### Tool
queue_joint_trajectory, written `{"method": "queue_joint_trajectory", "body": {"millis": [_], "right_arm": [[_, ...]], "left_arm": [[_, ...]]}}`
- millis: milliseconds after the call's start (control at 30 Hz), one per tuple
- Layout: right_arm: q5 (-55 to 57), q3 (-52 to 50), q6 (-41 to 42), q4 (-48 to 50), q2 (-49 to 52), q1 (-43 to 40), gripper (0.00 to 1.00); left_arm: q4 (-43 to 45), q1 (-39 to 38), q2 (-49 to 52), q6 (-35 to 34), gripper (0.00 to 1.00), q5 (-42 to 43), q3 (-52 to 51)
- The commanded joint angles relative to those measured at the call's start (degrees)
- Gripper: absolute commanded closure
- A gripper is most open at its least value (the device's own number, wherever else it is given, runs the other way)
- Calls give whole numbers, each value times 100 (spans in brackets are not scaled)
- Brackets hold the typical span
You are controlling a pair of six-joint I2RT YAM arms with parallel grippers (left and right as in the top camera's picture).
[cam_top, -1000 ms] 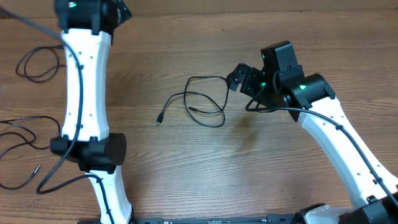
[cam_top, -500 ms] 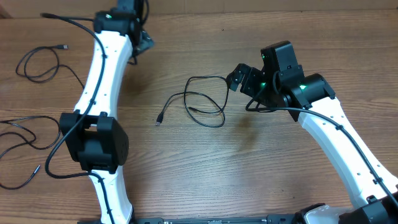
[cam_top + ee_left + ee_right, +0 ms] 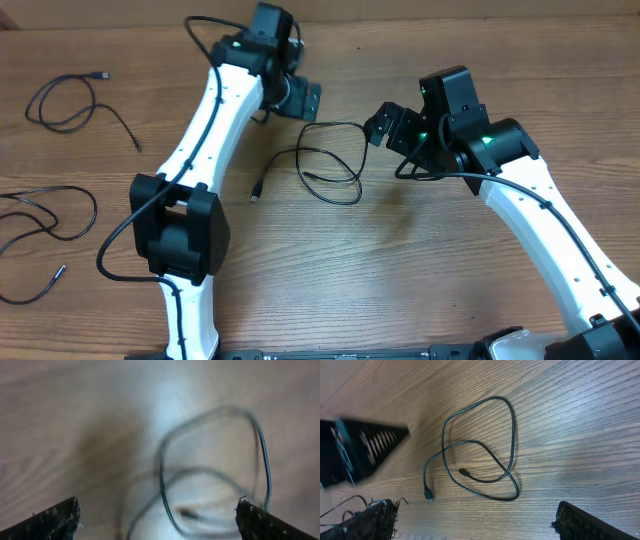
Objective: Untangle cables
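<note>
My left gripper grabs the middle cable where its parts cross beside the plug end next, to carry its loops aside together.
One thin black cable [image 3: 330, 124] lies in loose crossing loops at the table's middle, with a plug end [image 3: 255, 195] to its left. My left gripper [image 3: 304, 100] hovers open just above the loop's far left corner; its blurred wrist view shows the cable [image 3: 265, 460] between and beyond its open fingers [image 3: 55, 522]. From the right, my right gripper [image 3: 383, 125] stands open at the loop's right edge, apart from it. Its wrist view shows the whole cable [image 3: 513, 430], the plug [image 3: 427, 494], and nothing between the fingers. Two more cables lie at far left: one [image 3: 97, 75] at the back, one [image 3: 93, 212] nearer.
The left arm [image 3: 215, 120] stretches diagonally from the front left to the back centre. Along the right side runs the right arm [image 3: 540, 210]. Bare wooden table [image 3: 380, 270] lies in front of the middle cable.
My left arm has swung from the far left back corner across to the centre and now sits above the middle cable. The right arm and all cables have stayed put.
</note>
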Motion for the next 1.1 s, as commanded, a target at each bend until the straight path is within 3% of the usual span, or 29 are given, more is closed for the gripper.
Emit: {"method": "queue_joint_trajectory", "body": {"millis": [0, 333, 767, 1067], "right_arm": [[42, 90, -15, 28, -11, -44, 0], [42, 90, -15, 28, -11, -44, 0], [42, 90, -15, 28, -11, -44, 0], [42, 90, -15, 28, -11, -44, 0]], "left_arm": [[-315, -157, -96, 1198, 0, 190, -96], [240, -256, -96, 1298, 1, 337, -1244], [774, -822, -96, 2695, 1, 522, -2122], [1298, -927, -94, 2719, 0, 525, -2625]]}}
